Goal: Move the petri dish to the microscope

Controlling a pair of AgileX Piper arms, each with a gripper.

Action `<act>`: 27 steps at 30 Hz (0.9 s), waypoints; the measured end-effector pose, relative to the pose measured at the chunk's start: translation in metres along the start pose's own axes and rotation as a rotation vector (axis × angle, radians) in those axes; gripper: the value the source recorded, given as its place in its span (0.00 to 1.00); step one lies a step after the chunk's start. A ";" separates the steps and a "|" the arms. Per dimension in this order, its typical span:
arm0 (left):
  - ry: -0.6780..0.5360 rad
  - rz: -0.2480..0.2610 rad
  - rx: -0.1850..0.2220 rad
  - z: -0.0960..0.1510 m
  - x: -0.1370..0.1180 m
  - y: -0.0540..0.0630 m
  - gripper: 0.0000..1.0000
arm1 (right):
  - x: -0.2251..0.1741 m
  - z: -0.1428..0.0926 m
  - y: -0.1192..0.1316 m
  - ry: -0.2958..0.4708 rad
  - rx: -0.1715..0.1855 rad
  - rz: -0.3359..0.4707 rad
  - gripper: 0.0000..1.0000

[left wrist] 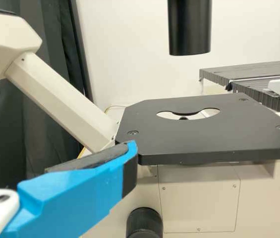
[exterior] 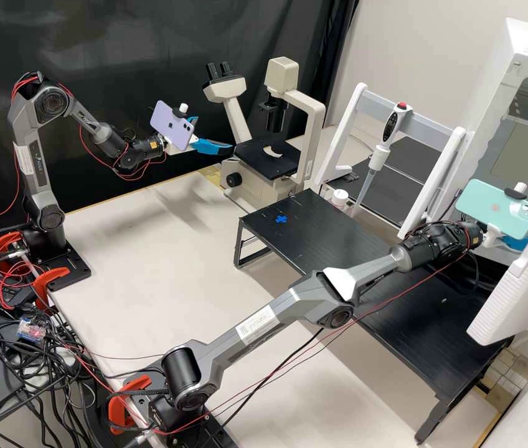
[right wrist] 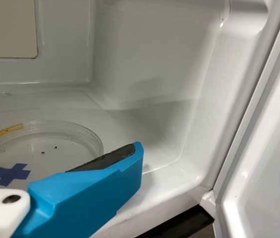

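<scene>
The robot's right gripper will grab the clear petri dish by its rim (right wrist: 99, 140) to move it to the microscope.
The left gripper (exterior: 214, 133) stands open beside the microscope (exterior: 304, 102). In the left wrist view, one blue finger of that gripper (left wrist: 131, 148) is close to the edge of the black stage (left wrist: 179, 141), with nothing held. The right gripper (exterior: 516, 243) is at the opening of the white cabinet. In the right wrist view, the clear petri dish (right wrist: 55, 157) lies flat on the white cabinet floor over a blue cross; its rim has a yellowish mark. The right gripper (right wrist: 137, 151) is open there, its visible finger in front of the dish's near side.
A black raised platform (exterior: 339, 239) with a blue cross runs between microscope and cabinet (exterior: 516, 56). Behind it stands a white frame (exterior: 346, 118) holding a pipette (exterior: 377, 155), near a small white bottle (exterior: 339, 198). The cabinet's door (exterior: 519, 292) hangs open at the right.
</scene>
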 end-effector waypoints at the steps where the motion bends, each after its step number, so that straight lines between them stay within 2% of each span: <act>1: 0.000 0.000 0.000 0.000 0.000 0.000 1.00 | 0.000 0.000 0.000 0.001 0.002 0.000 1.00; 3: 0.000 0.000 0.000 0.000 0.000 0.000 1.00 | 0.000 0.000 0.000 0.003 0.002 0.002 1.00; 4: 0.000 0.000 0.000 0.000 0.000 0.000 1.00 | 0.000 0.000 0.000 0.003 0.002 0.002 0.00; 11: 0.000 0.000 0.000 0.000 0.000 0.000 1.00 | 0.002 0.003 -0.005 0.001 0.033 -0.020 0.00; 18: 0.000 0.000 0.000 0.000 0.000 0.000 1.00 | 0.001 0.004 -0.008 -0.024 0.043 -0.059 0.00; 23: 0.000 0.000 0.000 0.000 0.000 0.000 1.00 | -0.002 -0.002 -0.002 -0.005 0.037 -0.057 0.00; 27: 0.000 0.000 0.000 0.000 0.000 0.000 1.00 | 0.000 0.005 -0.009 -0.037 0.046 -0.079 0.00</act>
